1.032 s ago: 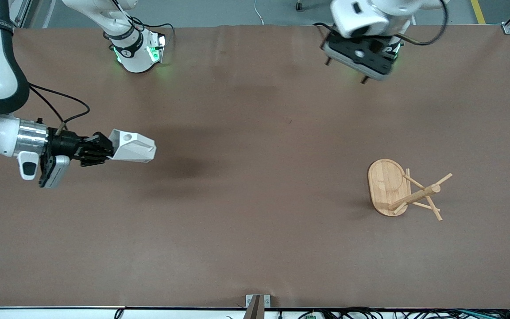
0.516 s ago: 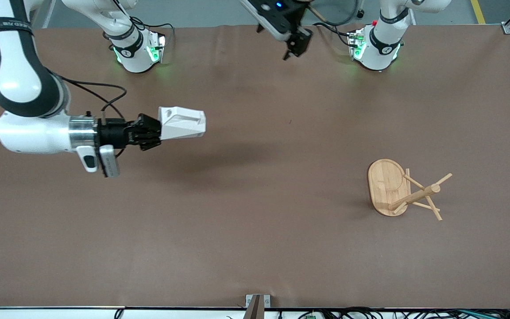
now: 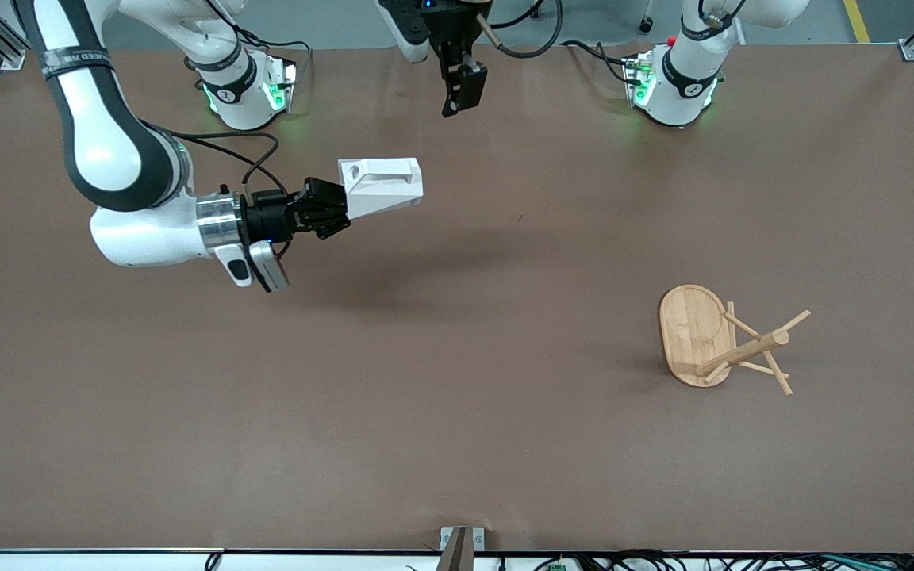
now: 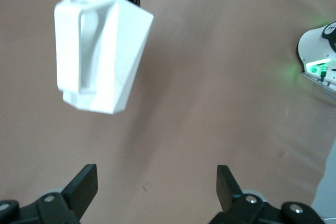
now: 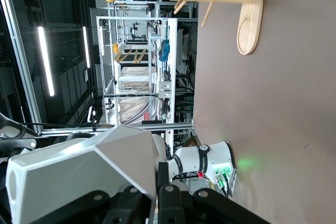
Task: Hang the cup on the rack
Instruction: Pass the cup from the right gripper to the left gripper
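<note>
My left gripper grabs the cup by its base end [image 3: 408,186] [image 4: 95,96] next, which sticks out free while my right gripper stays shut over the cup's rim.
The white faceted cup [image 3: 382,186] is held on its side in the air by my right gripper [image 3: 339,209], which is shut on its rim. The cup's handle faces up. The cup hangs over the table's middle, toward the right arm's end. It also shows in the right wrist view [image 5: 79,177] in my right gripper [image 5: 157,195], and in the left wrist view [image 4: 100,56]. The bamboo rack [image 3: 723,341] stands upright toward the left arm's end and also shows in the right wrist view [image 5: 220,3]. My left gripper [image 3: 457,83] is open and empty [image 4: 156,182], above the table near the robots' bases.
The brown table [image 3: 457,412] is bare around the rack. The right arm's base [image 3: 247,87] and the left arm's base [image 3: 671,79] stand at the table's edge. A metal bracket [image 3: 461,543] sits at the edge nearest the front camera.
My right gripper has carried the cup toward the table's middle and toward the bases. My left arm has swung toward the middle, and its gripper now hangs near the cup. The rack has not moved.
</note>
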